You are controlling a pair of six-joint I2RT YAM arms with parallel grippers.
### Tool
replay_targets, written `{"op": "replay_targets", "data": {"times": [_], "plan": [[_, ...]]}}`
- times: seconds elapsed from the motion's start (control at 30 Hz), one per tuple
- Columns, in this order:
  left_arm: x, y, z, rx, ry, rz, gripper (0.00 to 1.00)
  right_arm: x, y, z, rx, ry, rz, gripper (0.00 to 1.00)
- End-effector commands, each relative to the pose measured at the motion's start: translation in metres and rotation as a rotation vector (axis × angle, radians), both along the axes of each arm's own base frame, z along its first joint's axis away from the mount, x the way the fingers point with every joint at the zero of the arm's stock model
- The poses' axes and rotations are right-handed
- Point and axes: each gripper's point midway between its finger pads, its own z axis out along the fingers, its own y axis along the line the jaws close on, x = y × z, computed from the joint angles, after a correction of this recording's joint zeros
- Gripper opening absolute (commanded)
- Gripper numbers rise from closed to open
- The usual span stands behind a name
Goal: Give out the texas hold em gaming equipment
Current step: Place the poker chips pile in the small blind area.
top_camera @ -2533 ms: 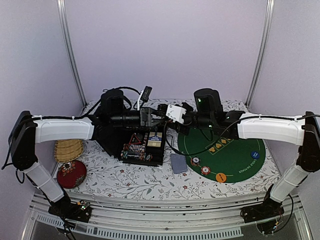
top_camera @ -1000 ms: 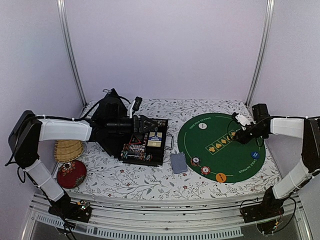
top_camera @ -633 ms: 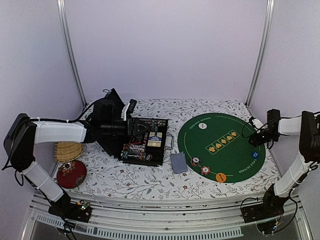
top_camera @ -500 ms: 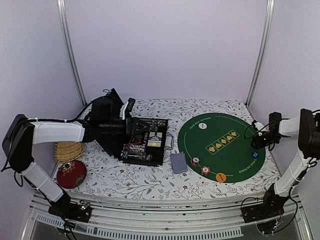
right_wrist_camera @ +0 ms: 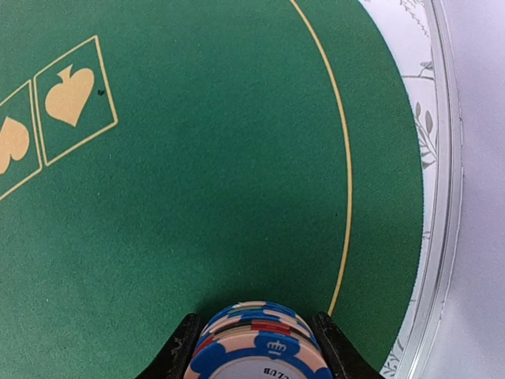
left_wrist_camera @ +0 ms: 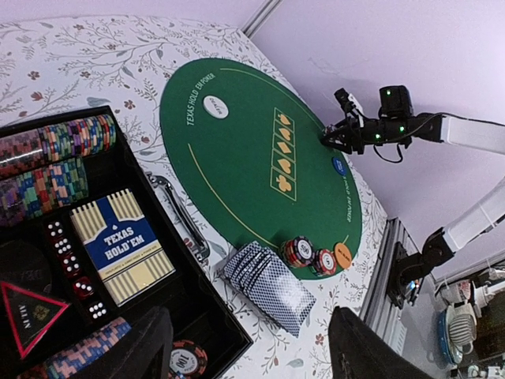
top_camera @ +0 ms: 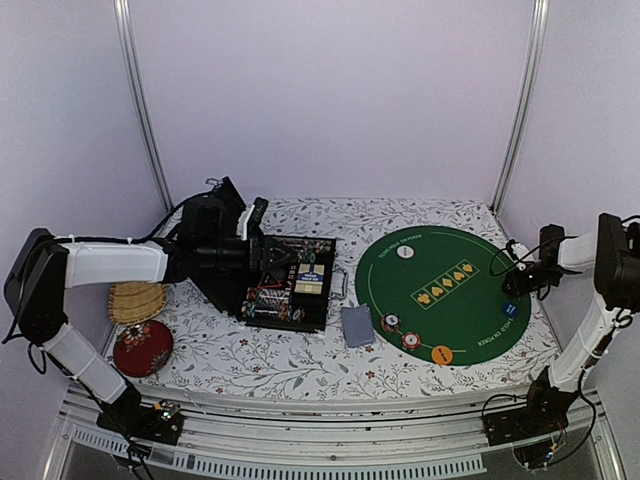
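My right gripper holds the stack low over flat, empty mat, so it is time to open now; the stack would end just inside the yellow border line.
My right gripper (right_wrist_camera: 259, 355) is shut on a short stack of poker chips (right_wrist_camera: 260, 341), blue, pink and red striped. It hangs low over the green mat (right_wrist_camera: 197, 158), just inside the yellow border line at the mat's right edge (top_camera: 516, 271). My left gripper (left_wrist_camera: 252, 355) stands open over the black case (top_camera: 292, 288), nothing between its fingers. Rows of chips (left_wrist_camera: 71, 140), dice and a boxed deck (left_wrist_camera: 126, 246) lie in the case. Fanned grey-blue cards (top_camera: 356, 325) lie beside the mat. Two chip stacks (top_camera: 390, 322) (top_camera: 410, 340) and the white (top_camera: 404, 252), blue (top_camera: 510, 309) and orange (top_camera: 441, 354) buttons sit on the mat.
A woven basket (top_camera: 137, 298) and a red round cushion (top_camera: 142, 347) lie at the table's left front. The case lid (top_camera: 215, 265) stands open behind my left gripper. Metal rails (top_camera: 320, 430) run along the near edge; frame posts rise at both back corners.
My right arm has swung from the case across the mat to its right edge, carrying the chip stack, and has now nearly settled. My left arm has drawn back a little to the left.
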Motion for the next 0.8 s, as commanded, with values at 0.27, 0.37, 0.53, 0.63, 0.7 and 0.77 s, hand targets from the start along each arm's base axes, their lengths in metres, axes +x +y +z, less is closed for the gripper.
{"op": "replay_targets", "data": {"times": [0.27,0.37,0.53,0.63,0.7,0.77], "plan": [[0.007,0.009,0.018,-0.003,-0.041,0.018,0.71,0.000,-0.010,-0.023,-0.030,0.047,-0.024,0.58],[0.008,0.009,0.019,-0.004,-0.041,0.020,0.71,0.002,-0.010,-0.021,-0.031,0.042,-0.024,0.61],[0.007,0.012,0.019,0.004,-0.042,0.027,0.71,0.007,-0.007,-0.012,-0.017,0.018,-0.013,0.64],[0.008,0.013,0.017,0.011,-0.039,0.031,0.71,0.014,0.002,0.002,0.024,-0.032,0.015,0.74],[0.008,0.013,0.018,0.009,-0.040,0.033,0.71,0.018,0.007,0.010,0.042,-0.059,0.026,0.82],[0.009,0.013,0.019,0.008,-0.042,0.032,0.71,0.022,0.007,0.018,0.040,-0.081,0.024,0.88]]}}
